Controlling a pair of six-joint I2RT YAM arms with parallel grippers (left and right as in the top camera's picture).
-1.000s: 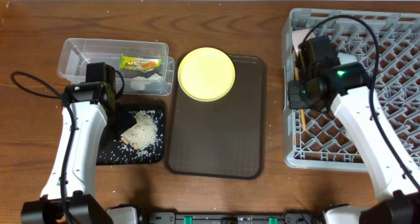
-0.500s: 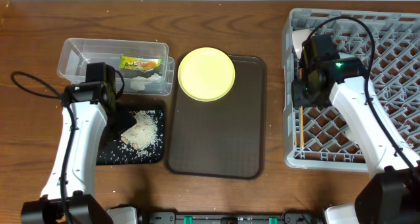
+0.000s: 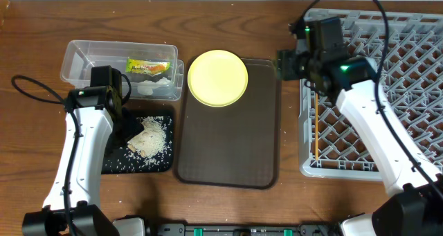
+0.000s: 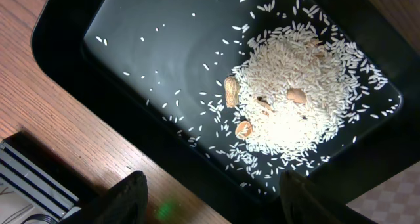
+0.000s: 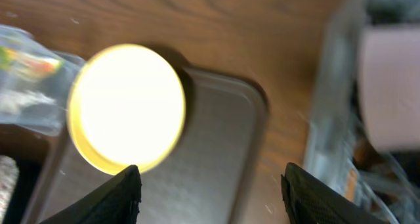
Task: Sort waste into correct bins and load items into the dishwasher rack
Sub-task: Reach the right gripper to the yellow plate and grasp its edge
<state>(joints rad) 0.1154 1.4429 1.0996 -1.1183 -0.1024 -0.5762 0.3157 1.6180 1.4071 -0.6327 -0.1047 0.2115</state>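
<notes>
My right gripper pinches the yellow plate's rim (image 3: 245, 79) next, on the side nearest the grey rack. The plate's opposite rim stays free to load between the rack's wires.
The yellow plate (image 3: 217, 77) (image 5: 128, 106) lies on the far left corner of the brown serving tray (image 3: 228, 146). My right gripper (image 3: 285, 64) (image 5: 210, 194) hovers open and empty above that tray's far right corner, just left of the grey rack (image 3: 387, 125). A thin chopstick (image 3: 315, 129) lies along the rack's left side, and a pale cup (image 5: 390, 86) stands in the rack. The clear tub (image 3: 83, 59) holds the snack wrapper (image 3: 147, 68) and a white scrap (image 3: 152, 88). My left gripper (image 4: 213, 198) hangs open over the black tray (image 4: 131, 60), near the rice pile (image 4: 295, 99).
A few brown nut-like bits lie in the rice. Loose grains are scattered across the black tray (image 3: 114, 163). The rack's left wall (image 5: 335, 119) rises close to my right gripper. Bare wooden table shows in front of and behind the trays.
My right arm has swung from the rack's left side up and leftward to the serving tray's corner, and its jaws have gone from shut to open. The left arm has not moved.
</notes>
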